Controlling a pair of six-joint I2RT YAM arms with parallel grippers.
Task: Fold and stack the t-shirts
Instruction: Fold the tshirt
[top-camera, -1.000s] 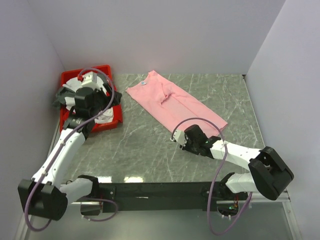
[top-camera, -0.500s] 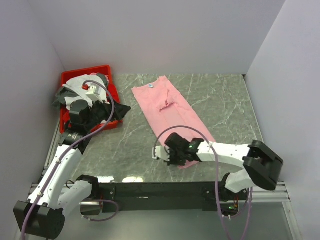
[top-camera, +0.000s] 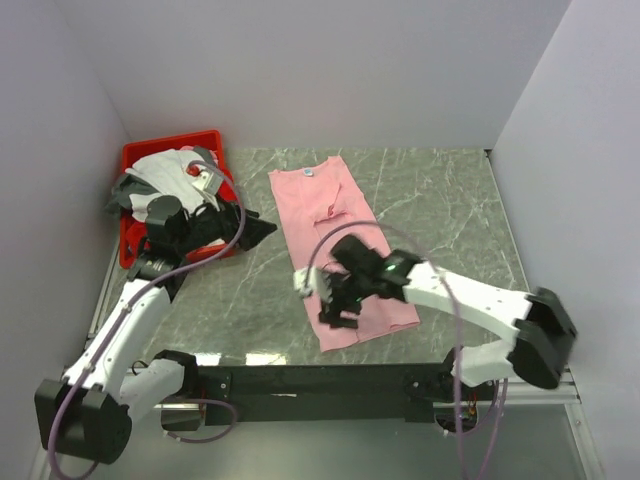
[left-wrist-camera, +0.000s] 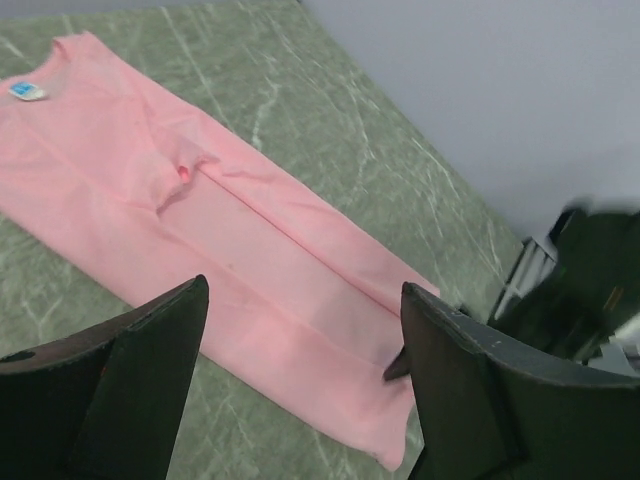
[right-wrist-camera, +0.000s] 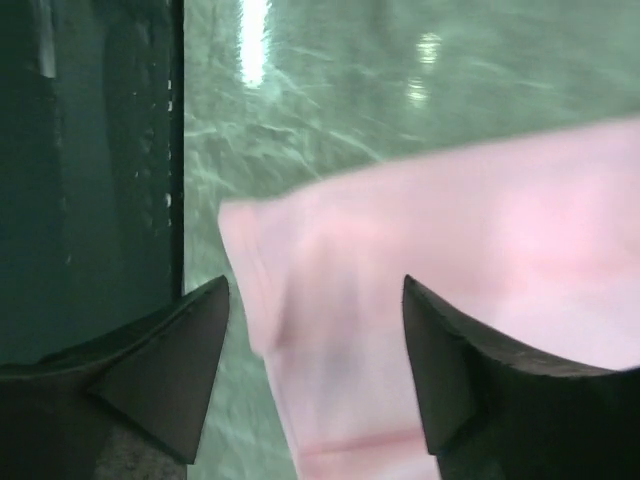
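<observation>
The left gripper should fold the pink t-shirt toward the label (top-camera: 308, 172), so it should next grab the t-shirt by its near-end corner on the red bin's side.
A light pink t-shirt (top-camera: 335, 215), folded into a long strip, lies on the green marble table with its blue neck label (top-camera: 308, 172) at the far end. My right gripper (top-camera: 330, 300) hovers open over the strip's near left corner. In the right wrist view the pink t-shirt (right-wrist-camera: 480, 230) lies under my open right gripper (right-wrist-camera: 315, 285), held by neither finger. My left gripper (top-camera: 262, 228) is open just right of the red bin and holds nothing. Between its spread fingers, the left wrist view shows the pink t-shirt (left-wrist-camera: 250, 230), with the label (left-wrist-camera: 25, 90) at the upper left.
The red bin (top-camera: 165, 148) at the far left holds a heap of white (top-camera: 165, 165) and grey (top-camera: 125, 190) t-shirts. The black base rail (top-camera: 320, 380) runs along the near edge, close to the strip's near end. Walls enclose the table on three sides.
The right gripper dragged the pink t-shirt's near end leftward and toward the near edge, then let go and opened. The left gripper came out of the bin toward the right.
</observation>
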